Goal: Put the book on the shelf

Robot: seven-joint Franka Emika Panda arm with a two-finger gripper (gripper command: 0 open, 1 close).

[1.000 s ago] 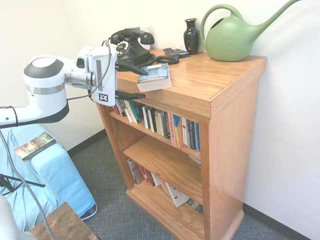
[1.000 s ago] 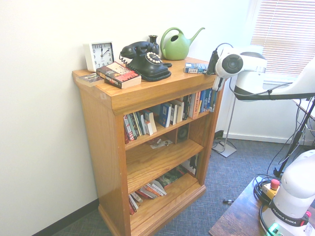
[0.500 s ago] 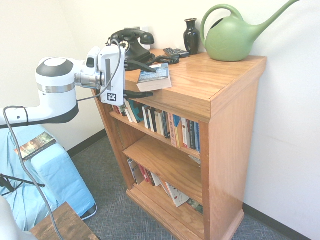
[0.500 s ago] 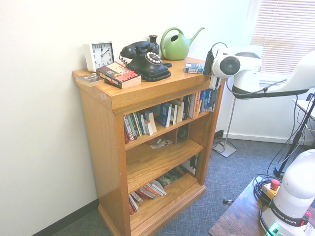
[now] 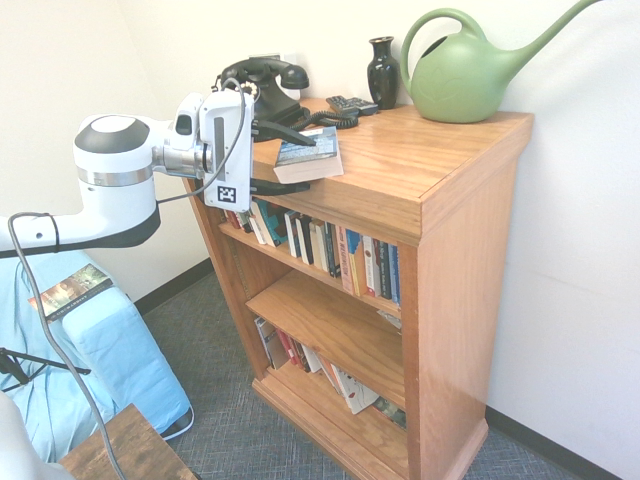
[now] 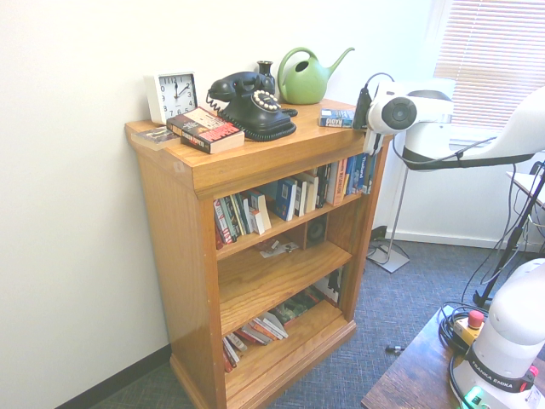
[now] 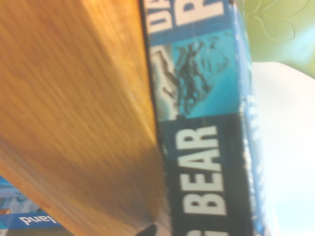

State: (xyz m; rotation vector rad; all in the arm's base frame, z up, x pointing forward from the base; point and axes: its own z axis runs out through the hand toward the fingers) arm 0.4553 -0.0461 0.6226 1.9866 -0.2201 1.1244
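The book's near end (image 5: 308, 170) (image 7: 202, 167) is between my fingertips, one above it and one below it, so my gripper should close on the book now.
The book (image 5: 310, 153), a thick paperback with a blue cover, lies flat on the bookcase top (image 5: 400, 165) near its front left edge. It also shows in the second exterior view (image 6: 339, 118). My gripper (image 5: 293, 160) is open and turned so that one finger reaches over the book's near end. The other finger sits lower, in front of the top's edge. The wrist view shows the book's spine (image 7: 202, 123) with the word "BEAR" beside the wooden top (image 7: 74, 98). The shelf (image 5: 330, 283) just below holds a row of upright books.
On the bookcase top stand a black rotary phone (image 5: 262, 85), a dark vase (image 5: 382, 72), a green watering can (image 5: 465, 70), a clock (image 6: 174, 94) and a reddish book (image 6: 204, 129). A thin dark book (image 5: 68, 292) lies on a blue-covered seat at left.
The arm has moved toward the bookcase, bringing the open fingers from short of the book to either side of its near end. The book has not moved.
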